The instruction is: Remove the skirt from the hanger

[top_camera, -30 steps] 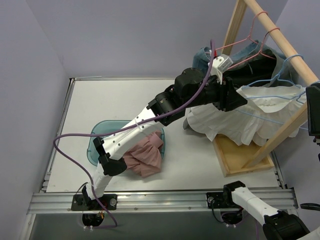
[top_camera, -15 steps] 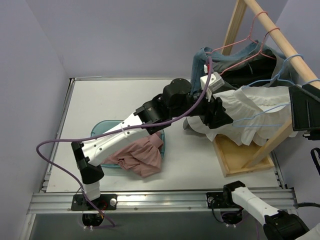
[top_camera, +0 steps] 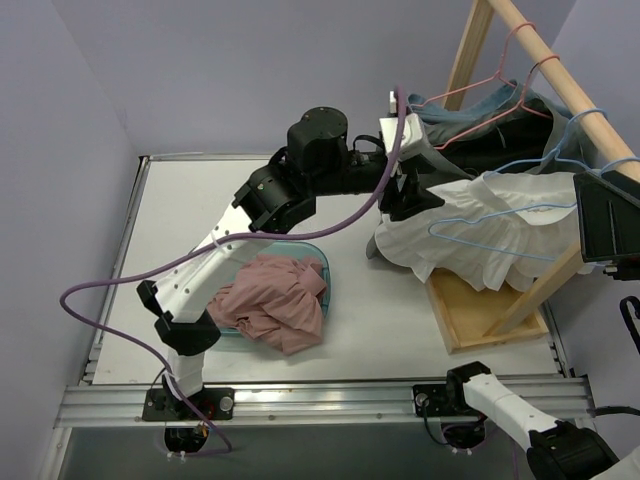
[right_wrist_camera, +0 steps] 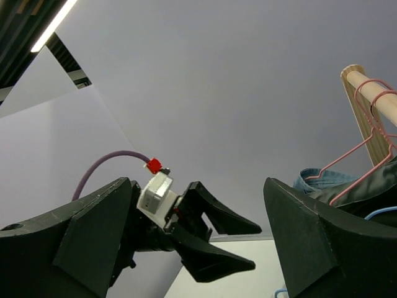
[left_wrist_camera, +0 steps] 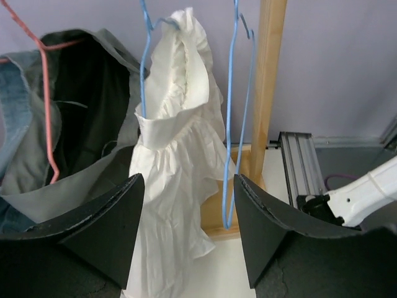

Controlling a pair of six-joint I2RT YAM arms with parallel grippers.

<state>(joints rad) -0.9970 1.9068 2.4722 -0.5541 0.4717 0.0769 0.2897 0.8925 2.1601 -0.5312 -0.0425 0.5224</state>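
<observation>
I should grab the white skirt's near side just below the waistband [top_camera: 464, 199] [left_wrist_camera: 157, 146] with my left gripper next. That leaves the blue hanger free.
The white skirt [top_camera: 470, 245] hangs on a blue wire hanger [top_camera: 500, 210] from the wooden rack's rod [top_camera: 560, 85]. In the left wrist view the skirt [left_wrist_camera: 173, 161] hangs straight ahead on its blue hanger [left_wrist_camera: 144, 74], with a second blue hanger [left_wrist_camera: 232, 124] beside it. My left gripper [top_camera: 418, 197] is open and empty, just left of the skirt; in its own view [left_wrist_camera: 189, 205] the skirt shows between the jaws. My right gripper [top_camera: 605, 225] is open and empty at the right edge, raised by the rack [right_wrist_camera: 198, 211].
A pink hanger [top_camera: 500, 80] holds dark and denim garments [top_camera: 490, 140] behind the skirt. The rack's wooden base [top_camera: 480, 310] lies under the skirt. A teal basin [top_camera: 200, 265] holds a pink cloth [top_camera: 275, 300] under the left arm.
My left gripper has drawn back to the left and up, away from the skirt. The skirt has stayed about where it was and hangs on the blue hanger. The right gripper has moved in slightly.
</observation>
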